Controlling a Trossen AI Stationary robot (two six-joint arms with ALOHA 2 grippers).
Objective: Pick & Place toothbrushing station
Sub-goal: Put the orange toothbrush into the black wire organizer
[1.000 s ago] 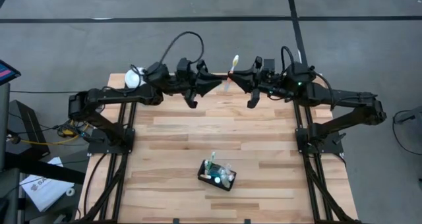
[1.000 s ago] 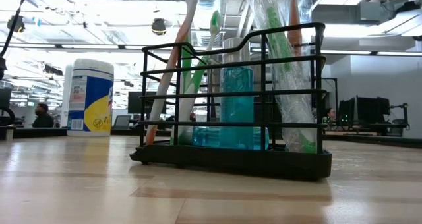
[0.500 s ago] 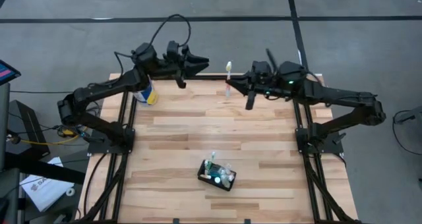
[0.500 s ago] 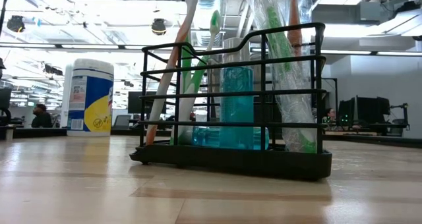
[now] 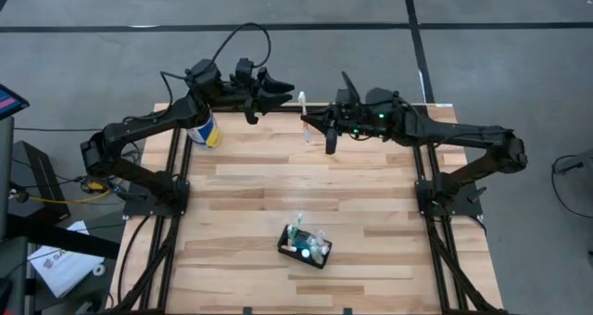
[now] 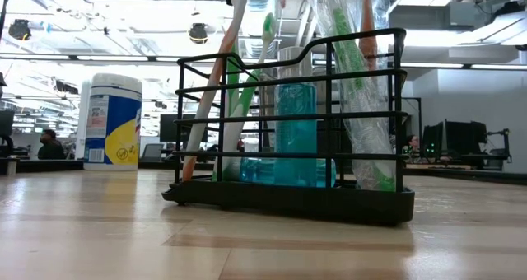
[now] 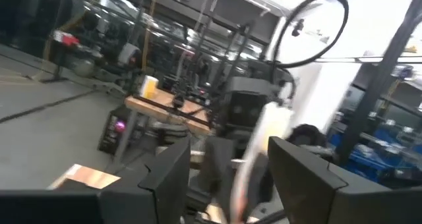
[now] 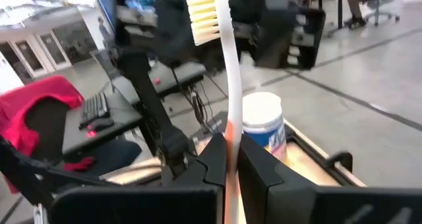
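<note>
The left gripper takes hold of the toothbrush by its neck [image 5: 302, 98], just below the bristles, next, to put it in the toothbrushing station [image 5: 306, 246].
The toothbrushing station [image 5: 306, 246], a black wire holder with brushes and a blue bottle in it, stands on its flat base near the table's near edge; it fills the low view [image 6: 288, 123]. High over the table's far edge, my right gripper [image 5: 309, 120] is shut on a white toothbrush [image 5: 303, 109] with yellow bristles [image 8: 201, 13]. My left gripper [image 5: 283, 85] hangs open just left of it, touching nothing; in its wrist view the brush [image 7: 260, 145] shows blurred beyond the spread fingers. My right gripper pinches the toothbrush's handle [image 8: 230, 141] between its two fingers, below the middle where the white turns orange. The fingers come level from the table's right side and lie across the handle. The brush stands upright, bristles up, lifted clear of the table.
A white-lidded canister [image 5: 205, 130] with a blue-yellow label stands at the far left corner under the left arm, also in the low view [image 6: 111, 119]. Bare wooden table [image 5: 278, 185] lies between the arms and the station.
My left gripper has let go of the toothbrush and drawn back toward the table's far left, then kept still. My right gripper has carried the brush toward the table's left and a little down, still upright.
</note>
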